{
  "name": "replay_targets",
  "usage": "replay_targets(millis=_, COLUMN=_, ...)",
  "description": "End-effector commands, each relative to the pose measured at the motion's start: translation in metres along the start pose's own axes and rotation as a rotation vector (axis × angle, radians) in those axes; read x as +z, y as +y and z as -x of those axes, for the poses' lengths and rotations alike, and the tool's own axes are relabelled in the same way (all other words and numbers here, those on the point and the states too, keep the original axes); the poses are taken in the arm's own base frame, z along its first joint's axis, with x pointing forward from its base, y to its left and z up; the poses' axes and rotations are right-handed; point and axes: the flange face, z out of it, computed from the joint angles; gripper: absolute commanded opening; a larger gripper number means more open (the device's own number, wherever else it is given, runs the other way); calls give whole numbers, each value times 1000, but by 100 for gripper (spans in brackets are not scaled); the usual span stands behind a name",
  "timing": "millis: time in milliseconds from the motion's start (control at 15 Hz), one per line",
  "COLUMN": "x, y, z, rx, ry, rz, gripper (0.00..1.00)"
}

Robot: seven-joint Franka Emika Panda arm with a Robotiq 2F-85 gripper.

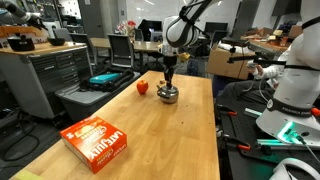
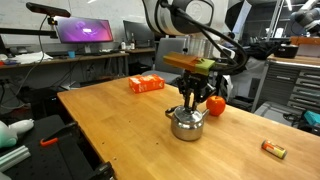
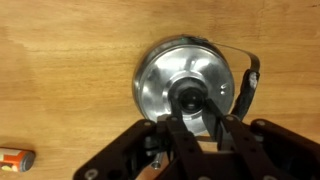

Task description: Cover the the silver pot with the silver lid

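My gripper should open now. The lid is flat on the pot, so the silver lid would stay on the silver pot (image 1: pixel 167 96).
The silver pot (image 1: pixel 167 96) stands on the wooden table, also seen in an exterior view (image 2: pixel 186 126). The silver lid (image 3: pixel 162 78) lies flat on it, and the pot's dark side handle (image 3: pixel 248 85) sticks out to the right. My gripper (image 3: pixel 195 108) is straight above the pot in both exterior views (image 1: pixel 169 80) (image 2: pixel 190 103). Its two fingers are close on either side of the lid's dark knob (image 3: pixel 188 97) and appear shut on it.
A red round fruit (image 1: pixel 142 87) (image 2: pixel 215 103) sits close beside the pot. An orange box (image 1: pixel 97 141) (image 2: pixel 146 84) lies farther off on the table. A small orange-and-white item (image 2: pixel 273 149) (image 3: pixel 15 158) lies near a table edge.
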Motion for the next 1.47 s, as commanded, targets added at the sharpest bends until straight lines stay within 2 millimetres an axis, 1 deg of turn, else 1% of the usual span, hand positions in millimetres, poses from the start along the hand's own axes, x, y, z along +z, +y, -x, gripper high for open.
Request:
replay_targets(millis=0, x=-2, y=7, z=-5, rx=-11, ry=-21, rz=22, gripper=7)
replay_targets(millis=67, x=-1, y=6, z=-4, rx=-12, ry=-22, rz=22, gripper=14)
replay_targets(millis=133, x=0, y=5, z=-4, rx=-13, ry=-21, rz=22, gripper=53)
replay_targets(millis=200, x=0, y=4, z=-4, rx=-13, ry=-20, rz=22, gripper=55)
replay_targets(millis=267, x=-1, y=5, z=-4, rx=-13, ry=-18, rz=20, gripper=60)
replay_targets(millis=333, x=-4, y=8, z=-5, rx=-13, ry=-16, rz=19, gripper=67)
replay_targets(millis=400, x=-4, y=6, z=-5, rx=-13, ry=-13, rz=19, gripper=77)
replay_targets(millis=467, x=-5, y=6, z=-5, rx=-13, ry=-12, rz=18, gripper=83)
replay_targets(millis=533, x=-6, y=8, z=-5, rx=-13, ry=-10, rz=17, gripper=92)
replay_targets(millis=600, x=-11, y=12, z=-7, rx=-14, ry=-7, rz=16, gripper=98)
replay_targets(millis=733, x=-18, y=16, z=-9, rx=-12, ry=2, rz=16, gripper=100)
replay_targets(millis=933, x=-36, y=22, z=-11, rx=3, ry=31, rz=16, gripper=100)
replay_targets(millis=1000, x=-34, y=7, z=-7, rx=3, ry=46, rz=15, gripper=100)
replay_targets(millis=1267, x=-58, y=-8, z=2, rx=-15, ry=84, rz=14, gripper=100)
replay_targets(millis=1400, x=-71, y=-15, z=9, rx=-24, ry=107, rz=14, gripper=100)
